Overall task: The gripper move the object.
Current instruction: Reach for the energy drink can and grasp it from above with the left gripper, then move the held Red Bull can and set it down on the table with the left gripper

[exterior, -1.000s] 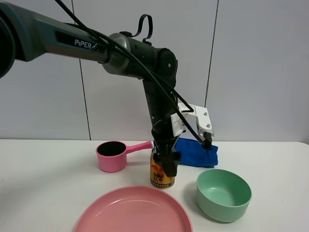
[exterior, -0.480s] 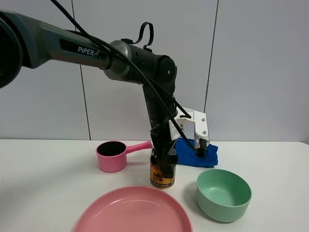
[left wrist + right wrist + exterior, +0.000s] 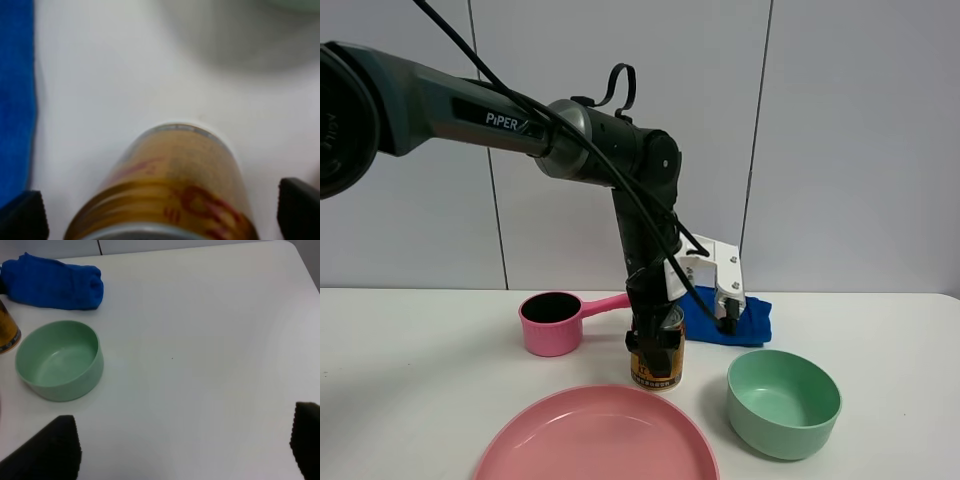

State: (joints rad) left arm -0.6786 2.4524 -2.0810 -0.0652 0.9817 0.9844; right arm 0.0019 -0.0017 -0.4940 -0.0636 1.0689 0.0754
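Note:
The gold-orange can needs to move past the green bowl (image 3: pixel 783 404), so my left gripper should take hold of the can by its upper body next.
The gold-orange can (image 3: pixel 657 377) stands upright on the white table between the pink handled cup and the green bowl. My left gripper (image 3: pixel 655 347) points straight down over it, with its black fingers on either side of the can's upper part. In the left wrist view the can (image 3: pixel 170 170) sits between the two fingertips (image 3: pixel 20 217), with clear gaps on both sides, so the gripper (image 3: pixel 160 210) is open. My right gripper (image 3: pixel 175 445) is open and empty above bare table, and it does not show in the exterior view.
A pink handled cup (image 3: pixel 552 322) is left of the can. A pink plate (image 3: pixel 597 440) lies in front. A green bowl (image 3: pixel 783 401) is to the right and also shows in the right wrist view (image 3: pixel 57 360). A blue cloth (image 3: pixel 738 320) lies behind it.
The left gripper has come down over the can, from the level of its top to around its upper body. The white wrist bracket has dropped and swung left. The can has not moved.

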